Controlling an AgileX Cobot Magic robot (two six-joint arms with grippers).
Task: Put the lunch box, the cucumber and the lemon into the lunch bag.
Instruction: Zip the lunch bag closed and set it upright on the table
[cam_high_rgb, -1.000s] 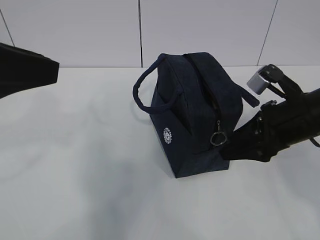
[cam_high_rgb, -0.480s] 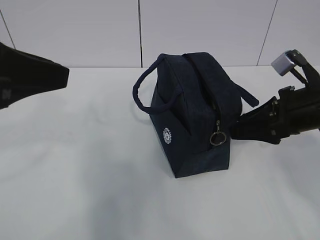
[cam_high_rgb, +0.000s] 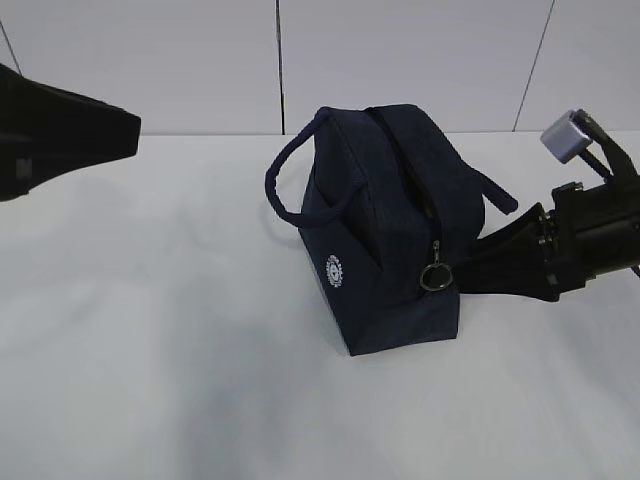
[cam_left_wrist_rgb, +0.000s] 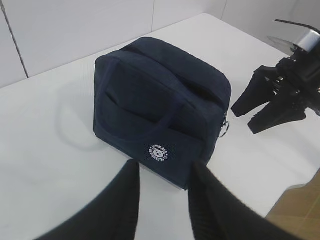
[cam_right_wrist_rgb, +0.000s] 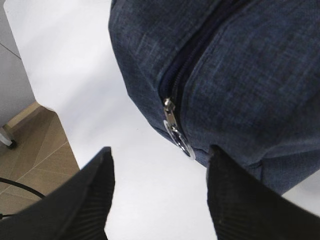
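My right gripper should zip the lunch bag (cam_high_rgb: 390, 220) closed next, so it needs to grab the zipper by the metal ring pull (cam_high_rgb: 436, 277).
The dark navy lunch bag (cam_high_rgb: 390, 220) stands on the white table with its top zipper still open. Its metal ring pull (cam_high_rgb: 436, 277) hangs at the near right end. My right gripper (cam_high_rgb: 466, 274) is open just to the right of that end, with nothing between its fingers. In the right wrist view the ring pull (cam_right_wrist_rgb: 177, 132) lies just ahead of the open right gripper (cam_right_wrist_rgb: 160, 152). My left gripper (cam_left_wrist_rgb: 165, 167) is open and empty, well back from the bag's logo side (cam_left_wrist_rgb: 160, 100). The lunch box, the cucumber and the lemon are out of view.
White table (cam_high_rgb: 150, 330) stretches left of and in front of the bag. A white panelled wall (cam_high_rgb: 400, 60) runs behind it. The table edge and wooden floor (cam_right_wrist_rgb: 45, 150) lie close to the right arm.
My right gripper has moved only a little, staying right beside the ring pull. The left arm has come slightly further in from the left. The bag has stayed put.
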